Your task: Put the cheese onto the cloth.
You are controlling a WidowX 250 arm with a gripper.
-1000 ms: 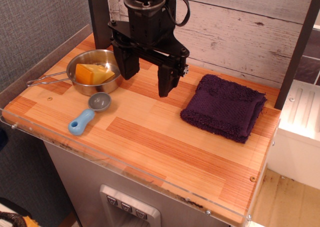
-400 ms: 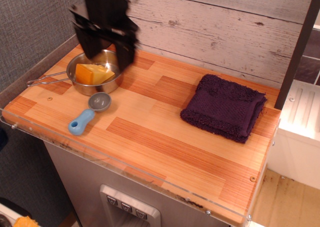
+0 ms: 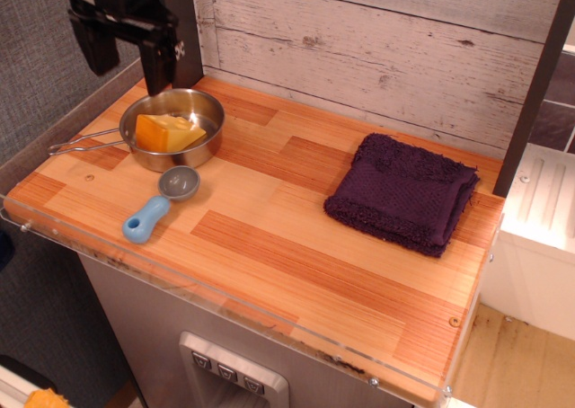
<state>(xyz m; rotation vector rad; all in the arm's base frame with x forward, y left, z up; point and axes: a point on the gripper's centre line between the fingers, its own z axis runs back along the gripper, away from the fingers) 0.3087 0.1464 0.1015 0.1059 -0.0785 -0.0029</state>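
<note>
My gripper grabs the cheese (image 3: 165,132) by its opposite sides next and puts it onto the cloth (image 3: 402,192).
The cheese (image 3: 165,132), an orange-yellow wedge, lies inside a small steel pan (image 3: 211,111) at the table's back left. The cloth (image 3: 402,191), a dark purple folded towel, lies at the right side of the table. My black gripper (image 3: 126,66) hangs in the air at the top left, above and behind the pan. Its two fingers point down and stand apart, open and empty. It touches neither the cheese nor the pan.
A measuring spoon (image 3: 159,205) with a blue handle and grey bowl lies just in front of the pan. The pan's long handle (image 3: 83,143) sticks out to the left. A plank wall stands behind the wooden table (image 3: 296,255), and a dark post (image 3: 530,93) rises at the right.
My gripper has swept from the table's middle, near the pan's right side, to the far upper left above the pan. The cheese, pan, spoon and cloth have not moved.
</note>
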